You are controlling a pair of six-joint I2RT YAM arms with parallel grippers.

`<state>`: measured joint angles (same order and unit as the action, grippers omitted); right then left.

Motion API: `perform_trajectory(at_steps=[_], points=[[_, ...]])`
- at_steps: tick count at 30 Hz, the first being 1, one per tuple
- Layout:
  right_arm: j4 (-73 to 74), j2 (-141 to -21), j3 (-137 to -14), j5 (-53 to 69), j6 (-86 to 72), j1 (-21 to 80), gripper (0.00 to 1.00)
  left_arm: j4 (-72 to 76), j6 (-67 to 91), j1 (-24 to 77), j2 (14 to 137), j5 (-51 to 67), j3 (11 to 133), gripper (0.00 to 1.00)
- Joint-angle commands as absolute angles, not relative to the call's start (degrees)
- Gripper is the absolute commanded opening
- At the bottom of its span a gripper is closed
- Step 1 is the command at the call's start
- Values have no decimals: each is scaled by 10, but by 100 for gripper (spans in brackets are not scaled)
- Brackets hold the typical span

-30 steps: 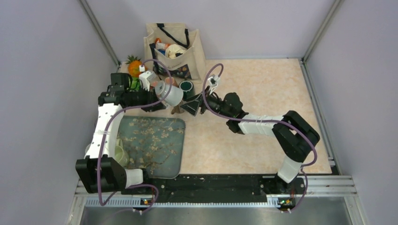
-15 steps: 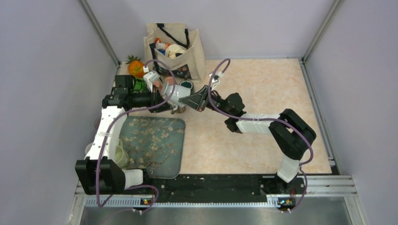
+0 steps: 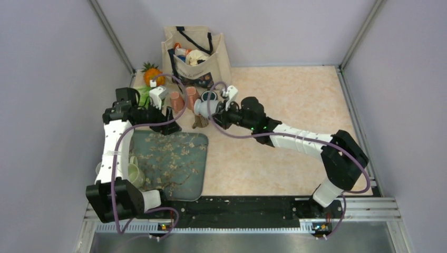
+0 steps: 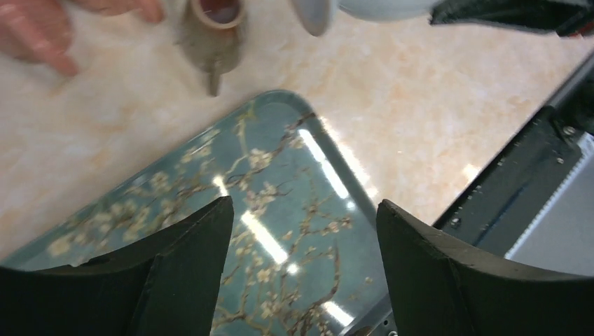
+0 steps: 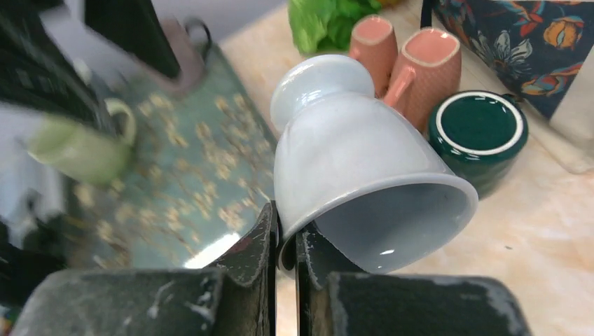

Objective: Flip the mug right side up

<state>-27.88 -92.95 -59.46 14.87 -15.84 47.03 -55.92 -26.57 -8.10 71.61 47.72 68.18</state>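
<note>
The mug has its bottom pointing toward my left gripper. My left gripper needs to grab the mug's free rim next, to set the mug upright on its bottom.
The mug (image 5: 350, 161) is pale blue-grey with a narrow foot. It is tipped onto its side in the air, its mouth turned toward the right wrist camera. My right gripper (image 5: 287, 241) is shut on the mug's rim, one finger inside and one outside. From above, the mug (image 3: 202, 108) hangs over the table just beyond the tray's far right corner, with the right gripper (image 3: 213, 112) to its right. My left gripper (image 3: 168, 113) stands open and empty to the mug's left, apart from it. In the left wrist view the left gripper (image 4: 305, 204) hovers over the tray, with a sliver of the mug (image 4: 382, 5) at the top edge.
A teal blossom-patterned tray (image 3: 168, 163) lies near the left arm, a light green mug (image 3: 132, 171) at its left edge. Two pink cups (image 3: 182, 99), a dark green cup (image 3: 209, 96) and a small brown object (image 3: 199, 122) crowd around the held mug. A tote bag (image 3: 195, 52), pineapple (image 3: 151, 71) and lettuce (image 3: 142, 95) stand behind.
The left gripper held the mug a second ago; it has opened and drawn back to the left. The right gripper came in, shut on the rim and now carries the mug alone.
</note>
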Motion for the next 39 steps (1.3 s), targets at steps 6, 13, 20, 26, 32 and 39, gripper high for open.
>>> perform_trajectory(at_steps=[6, 13, 20, 26, 32, 39], points=[[77, -971, -772, -83, 401, 666, 0, -571, -246, -63, 685, 413, 775, 93], [104, -1046, -822, -241, 517, 748, 0, -547, -204, 92, 693, 235, 786, 98], [129, -1082, -844, -296, 542, 776, 0, -521, -219, 231, 704, 27, 717, 89], [132, -1091, -854, -298, 546, 786, 0, -483, -225, 270, 740, -46, 686, 86], [132, -1090, -855, -291, 544, 787, 0, -463, -224, 272, 790, -98, 667, 71], [119, -1087, -852, -292, 537, 786, 0, -478, -229, 272, 814, -60, 655, 5]])
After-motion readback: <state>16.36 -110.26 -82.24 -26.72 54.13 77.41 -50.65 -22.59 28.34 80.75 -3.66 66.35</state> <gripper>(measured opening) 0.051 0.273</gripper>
